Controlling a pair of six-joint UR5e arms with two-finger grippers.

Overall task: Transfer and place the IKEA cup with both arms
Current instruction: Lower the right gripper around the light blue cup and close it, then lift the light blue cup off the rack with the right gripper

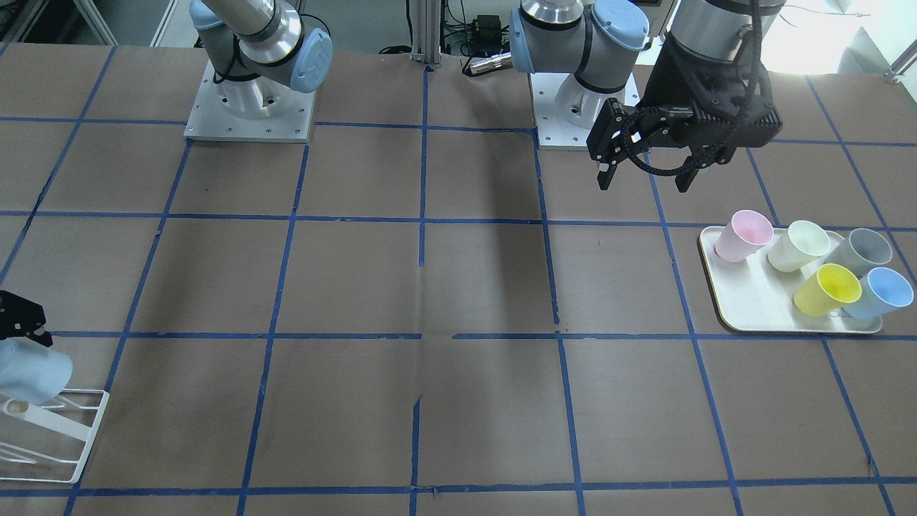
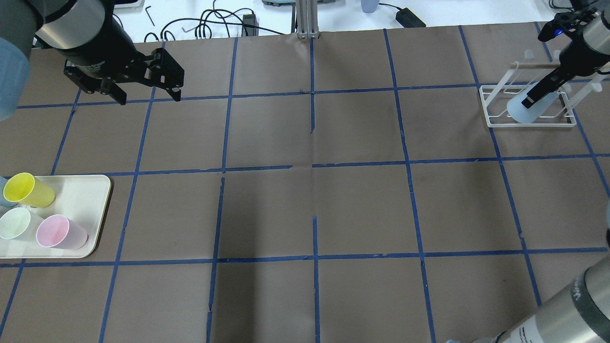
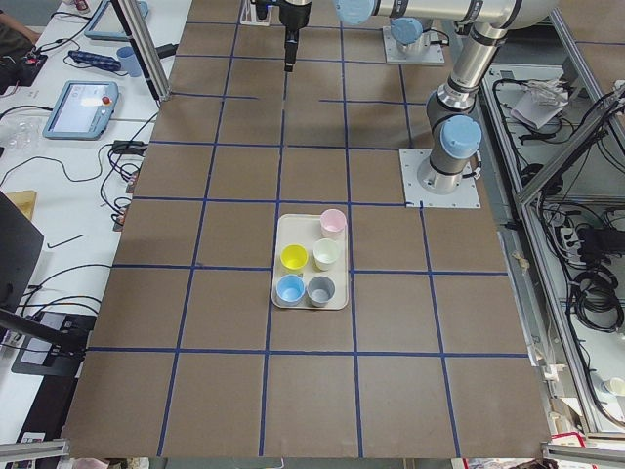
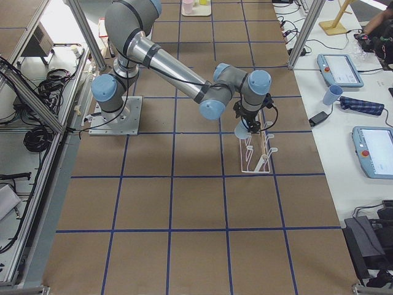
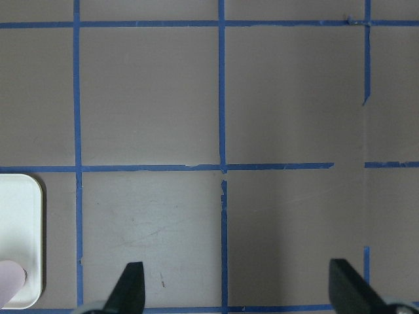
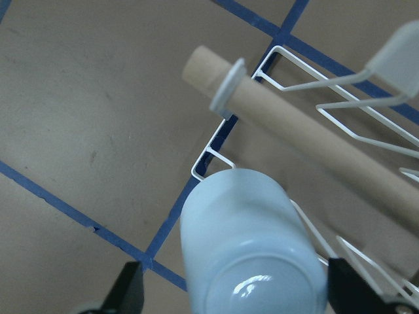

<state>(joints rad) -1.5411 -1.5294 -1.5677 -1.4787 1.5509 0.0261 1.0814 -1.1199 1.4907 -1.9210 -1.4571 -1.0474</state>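
Note:
I will pass the cup across to my other arm, so next my right gripper will grab the IKEA cup's base end (image 6: 256,281).
The IKEA cup (image 6: 252,261), a pale sky-blue tumbler, rests upside down and tilted on the white wire rack (image 6: 340,114). It also shows in the overhead view (image 2: 517,110) and at the left edge of the front view (image 1: 32,369). My right gripper (image 6: 239,288) stands around the cup's base with its jaws spread wide, open; it also shows in the overhead view (image 2: 536,95). My left gripper (image 1: 645,175) is open and empty, hanging above the table beyond the tray; it also shows in the overhead view (image 2: 149,99).
A cream tray (image 1: 752,308) holds a pink cup (image 1: 743,236), a pale green cup (image 1: 799,246), a grey cup (image 1: 860,252), a yellow cup (image 1: 827,290) and a second blue cup (image 1: 885,290). The rack has a wooden bar (image 6: 294,124). Blue tape lines grid the brown table.

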